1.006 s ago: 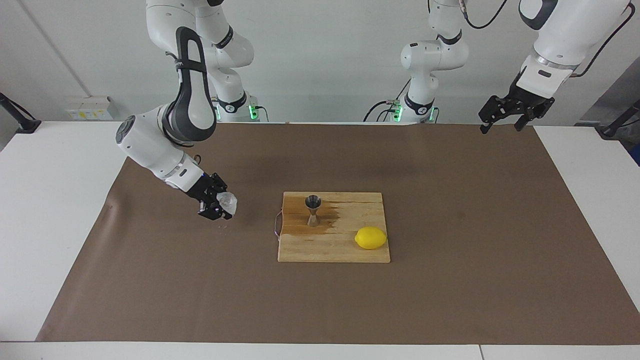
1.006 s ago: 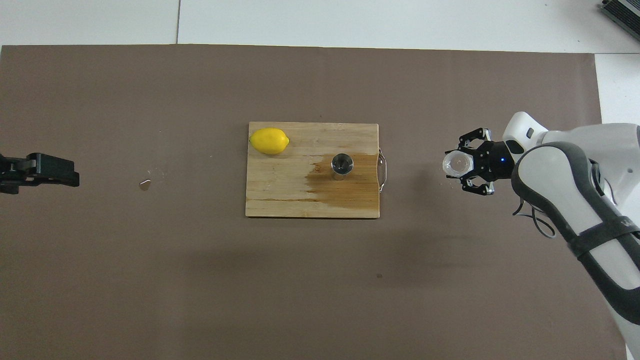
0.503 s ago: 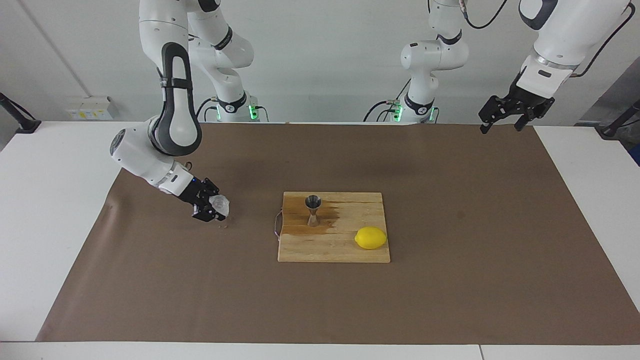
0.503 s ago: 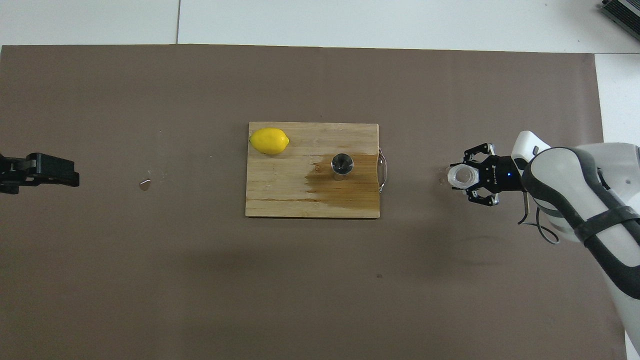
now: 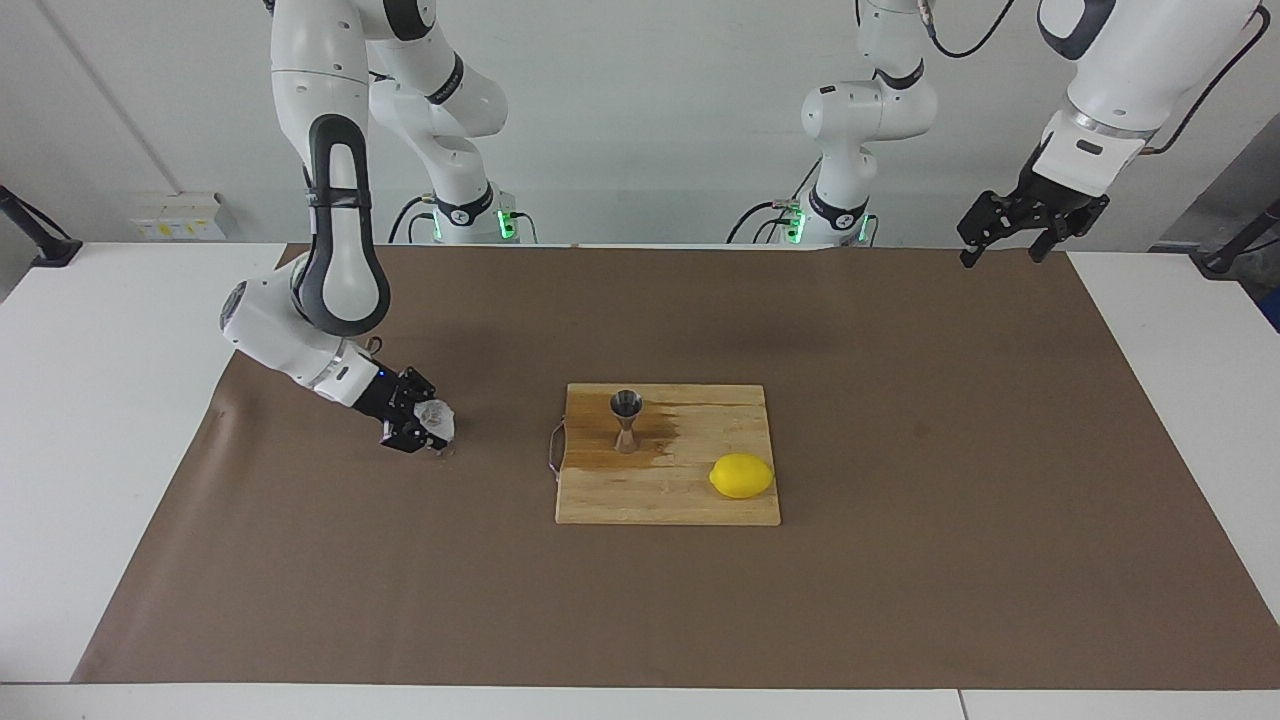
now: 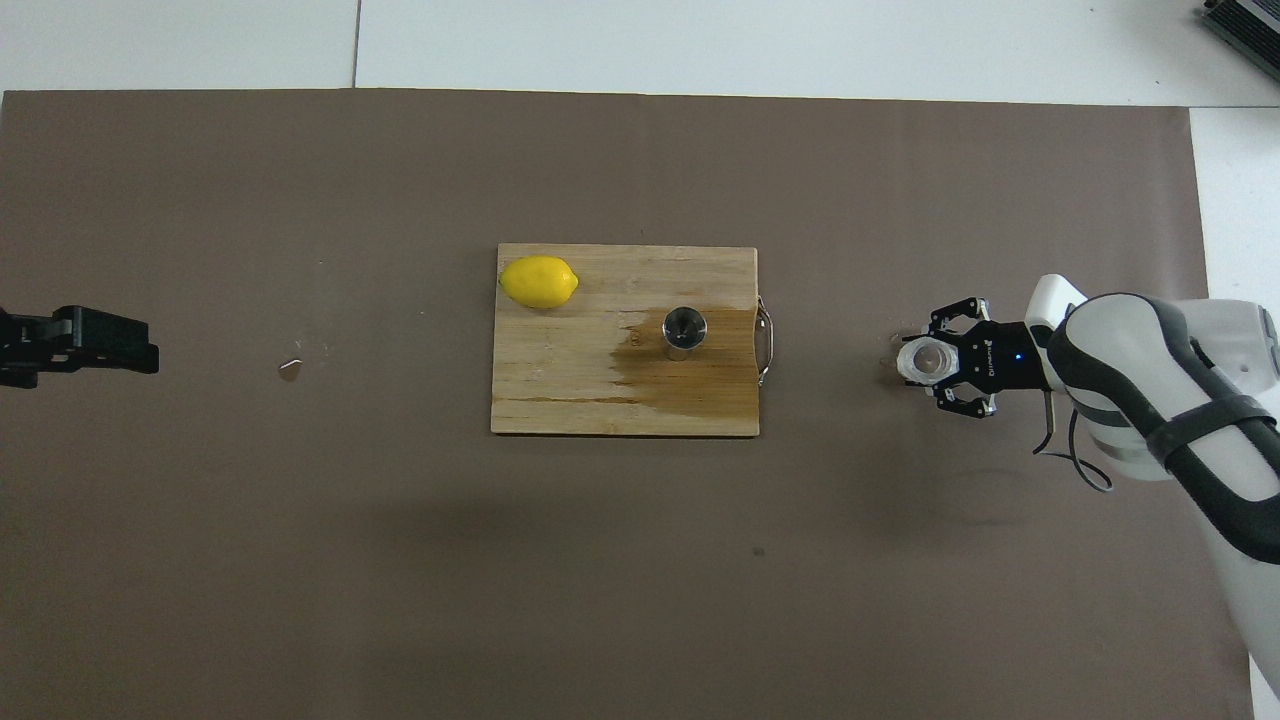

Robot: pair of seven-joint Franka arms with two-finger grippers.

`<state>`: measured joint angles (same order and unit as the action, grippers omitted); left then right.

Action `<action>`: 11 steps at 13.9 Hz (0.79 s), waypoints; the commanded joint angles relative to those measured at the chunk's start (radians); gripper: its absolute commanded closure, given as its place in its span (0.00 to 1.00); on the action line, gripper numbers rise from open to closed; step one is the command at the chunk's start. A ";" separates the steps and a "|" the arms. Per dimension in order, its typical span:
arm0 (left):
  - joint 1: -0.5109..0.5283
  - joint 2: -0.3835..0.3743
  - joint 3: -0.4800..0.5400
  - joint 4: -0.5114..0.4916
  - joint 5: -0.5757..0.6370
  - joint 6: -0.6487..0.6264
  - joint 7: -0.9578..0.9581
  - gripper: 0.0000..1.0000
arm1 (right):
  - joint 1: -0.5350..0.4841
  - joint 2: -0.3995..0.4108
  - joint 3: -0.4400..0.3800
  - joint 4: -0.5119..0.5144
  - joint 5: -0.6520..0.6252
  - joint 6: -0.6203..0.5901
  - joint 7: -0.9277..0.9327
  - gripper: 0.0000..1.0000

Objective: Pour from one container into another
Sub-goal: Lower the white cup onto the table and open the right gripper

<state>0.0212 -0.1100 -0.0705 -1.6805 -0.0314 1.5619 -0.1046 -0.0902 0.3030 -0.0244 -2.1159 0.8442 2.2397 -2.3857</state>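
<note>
The clear cup (image 5: pixel 437 417) sits with its opening up, low on the brown mat, and would stand, so it is time for my right gripper to open now.
My right gripper (image 5: pixel 428 424) is shut on the small clear cup (image 5: pixel 437 417), holding it low at the brown mat toward the right arm's end of the table; I cannot tell whether the cup touches the mat. In the overhead view the cup (image 6: pixel 925 360) is mouth-up in the right gripper (image 6: pixel 935 361). The steel jigger (image 5: pixel 627 420) stands upright on the wooden board (image 5: pixel 690 505), on a wet stain; it also shows in the overhead view (image 6: pixel 685 329). My left gripper (image 5: pixel 1008 240) waits, open and empty, up over the mat's edge at the left arm's end (image 6: pixel 85 345).
A yellow lemon (image 5: pixel 741 476) lies on the board's corner farther from the robots, toward the left arm's end (image 6: pixel 539 282). The board (image 6: pixel 560 390) has a metal handle on the side toward the cup. A small speck (image 6: pixel 290 370) lies on the mat.
My right gripper has moved down and away from the board with the cup, toward the right arm's end of the table. The left arm has not moved.
</note>
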 commanded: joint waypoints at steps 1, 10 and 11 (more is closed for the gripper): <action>0.008 -0.020 0.000 -0.015 -0.013 -0.011 0.006 0.00 | -0.020 -0.004 0.012 0.000 0.030 -0.005 -0.032 0.72; 0.008 -0.022 0.000 -0.015 -0.013 -0.011 0.006 0.00 | 0.032 -0.062 0.009 0.008 0.015 0.005 0.146 0.00; 0.008 -0.022 0.000 -0.015 -0.013 -0.011 0.006 0.00 | 0.049 -0.085 0.008 0.008 0.004 0.000 0.195 0.00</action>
<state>0.0212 -0.1100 -0.0705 -1.6805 -0.0314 1.5619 -0.1046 -0.0625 0.2698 -0.0201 -2.0971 0.8455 2.2417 -2.2710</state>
